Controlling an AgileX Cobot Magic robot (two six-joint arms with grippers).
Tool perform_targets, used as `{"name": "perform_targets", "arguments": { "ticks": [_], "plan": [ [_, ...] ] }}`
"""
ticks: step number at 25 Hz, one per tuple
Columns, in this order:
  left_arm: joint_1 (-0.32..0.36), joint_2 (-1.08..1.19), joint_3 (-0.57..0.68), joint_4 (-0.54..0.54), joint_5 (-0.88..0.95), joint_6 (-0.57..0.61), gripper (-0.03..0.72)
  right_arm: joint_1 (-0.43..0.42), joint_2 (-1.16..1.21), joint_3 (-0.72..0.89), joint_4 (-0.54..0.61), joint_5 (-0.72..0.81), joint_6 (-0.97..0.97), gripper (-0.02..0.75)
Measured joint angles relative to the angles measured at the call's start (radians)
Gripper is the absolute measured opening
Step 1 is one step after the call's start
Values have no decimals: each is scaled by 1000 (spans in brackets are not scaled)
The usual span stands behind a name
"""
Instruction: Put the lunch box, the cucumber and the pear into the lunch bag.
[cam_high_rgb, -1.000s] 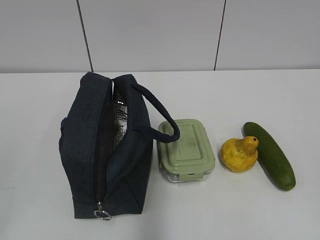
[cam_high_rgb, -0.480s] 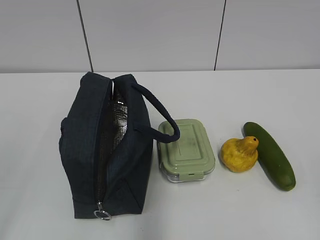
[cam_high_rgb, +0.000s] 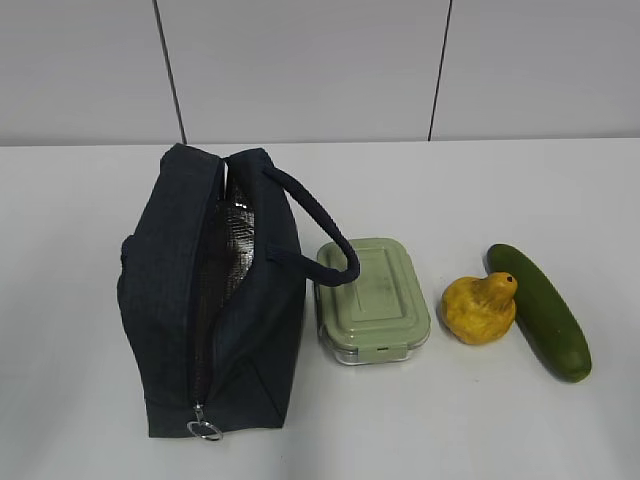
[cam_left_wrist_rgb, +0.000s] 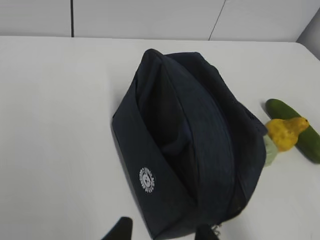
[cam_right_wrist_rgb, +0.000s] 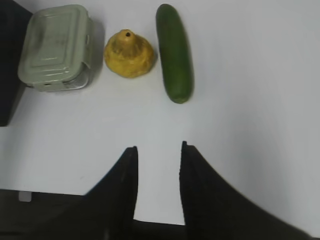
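My left gripper takes hold of the bag by the raised fold of its side opposite the loop handle next. The cloth (cam_left_wrist_rgb: 167, 135) below the fold sags loosely.
The dark navy lunch bag (cam_high_rgb: 215, 300) lies on the white table at the left, its top zipper open and silver lining showing; it also shows in the left wrist view (cam_left_wrist_rgb: 190, 145). The sage-lidded lunch box (cam_high_rgb: 373, 298) sits right of it, under the bag's loop handle (cam_high_rgb: 320, 225). The yellow pear (cam_high_rgb: 480, 307) and the dark green cucumber (cam_high_rgb: 540, 310) lie further right, close together. No gripper shows in the exterior view. My left gripper (cam_left_wrist_rgb: 162, 231) is open and empty, just short of the bag's near end. My right gripper (cam_right_wrist_rgb: 157, 147) is open and empty, nearer than the pear (cam_right_wrist_rgb: 129, 54) and cucumber (cam_right_wrist_rgb: 174, 52).
A metal ring pull (cam_high_rgb: 204, 430) hangs at the bag's near end. A grey panelled wall (cam_high_rgb: 320, 70) stands behind the table. The lunch box (cam_right_wrist_rgb: 56, 47) sits beside the bag's corner (cam_right_wrist_rgb: 10, 60) in the right wrist view.
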Motion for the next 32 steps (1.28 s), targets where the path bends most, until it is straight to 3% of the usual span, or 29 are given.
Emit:
{"name": "perform_targets", "arguments": {
  "ticks": [3,7,11,19,26,32],
  "plan": [
    [0,94,-18,-6,-85,7,241,0,103,-2,90,-56,-79,235],
    [0,186,-21,-25,-208,17,241,0,280,-13,117,-87,-154,241],
    [-11,303,-31,-68,-264,110,244,0,477,-77,148,-113,-222,274],
    [-18,537,-162,-122,-202,225,344,0,785,-263,183,-144,-310,354],
    [-19,707,-325,-192,-62,307,351,0,1048,-401,184,-157,-330,360],
    [-19,747,-379,-216,-33,318,354,-1,1202,-471,176,-157,-342,361]
  ]
}}
